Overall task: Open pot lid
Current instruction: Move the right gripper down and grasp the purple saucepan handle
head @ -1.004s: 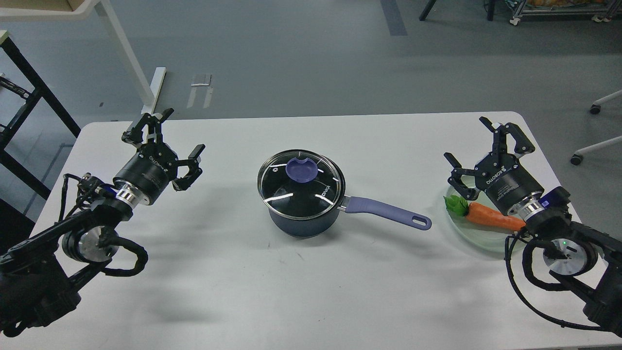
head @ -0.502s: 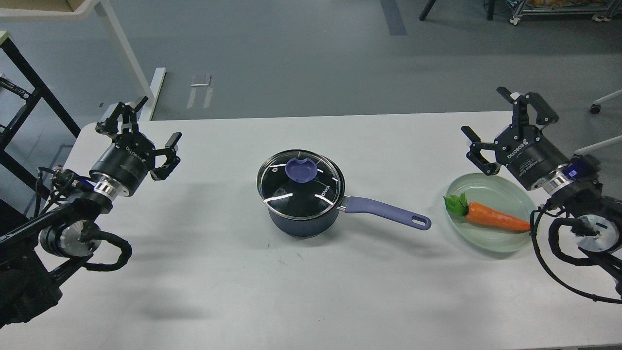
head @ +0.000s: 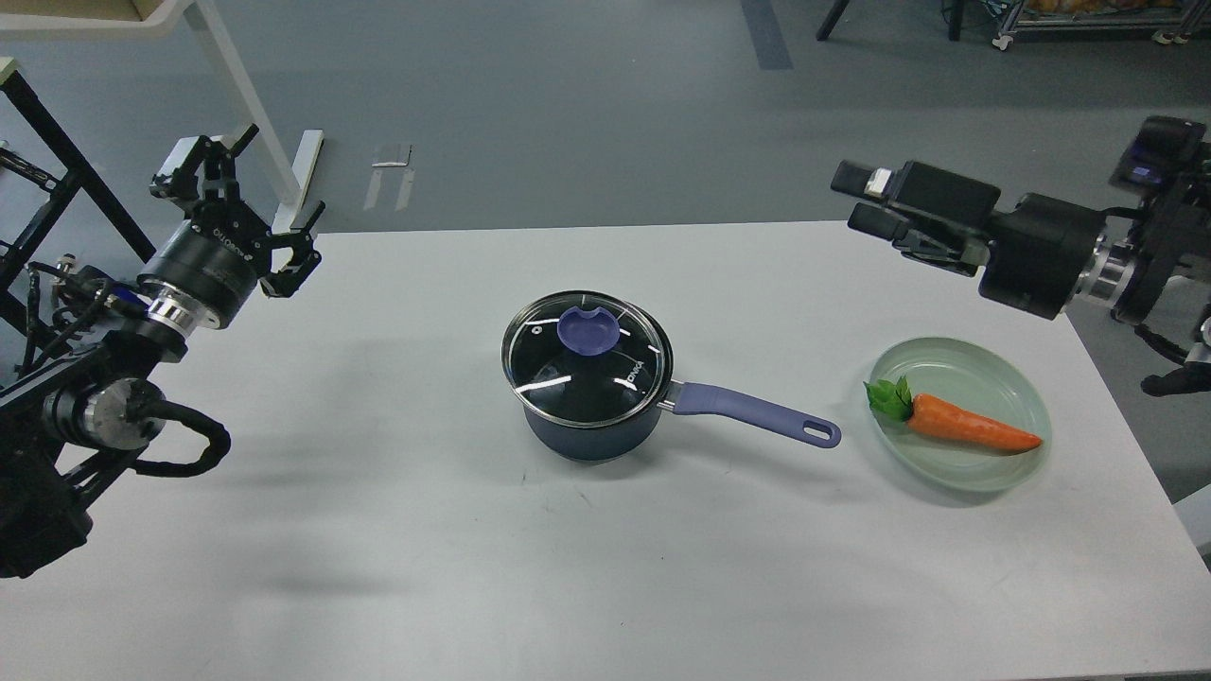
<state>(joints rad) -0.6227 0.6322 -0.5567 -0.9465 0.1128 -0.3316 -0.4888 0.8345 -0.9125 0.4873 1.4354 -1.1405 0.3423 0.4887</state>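
Note:
I should next grab the pot with my right gripper by the outer end of its slim handle (head: 791, 424), because the pot's round body (head: 596, 438) is too wide for my fingers.
The dark navy pot (head: 591, 437) stands at the middle of the white table, its lavender handle (head: 757, 416) pointing right. The glass lid (head: 568, 383) with its purple-blue knob (head: 587, 329) sits flat on the pot. My left gripper (head: 257, 203) is open and empty over the table's far left corner, well away from the pot. My right gripper (head: 854, 199) is open and empty above the table's far right edge, its fingers pointing left, up and to the right of the pot.
A pale green plate (head: 984, 364) holding an orange carrot (head: 960, 426) lies right of the pot handle. A table frame (head: 236, 104) stands on the floor behind the left corner.
Both arms have pulled outward and back, away from the pot. The right gripper has lifted off the plate area and turned its fingers to the left. Pot and lid have not moved.

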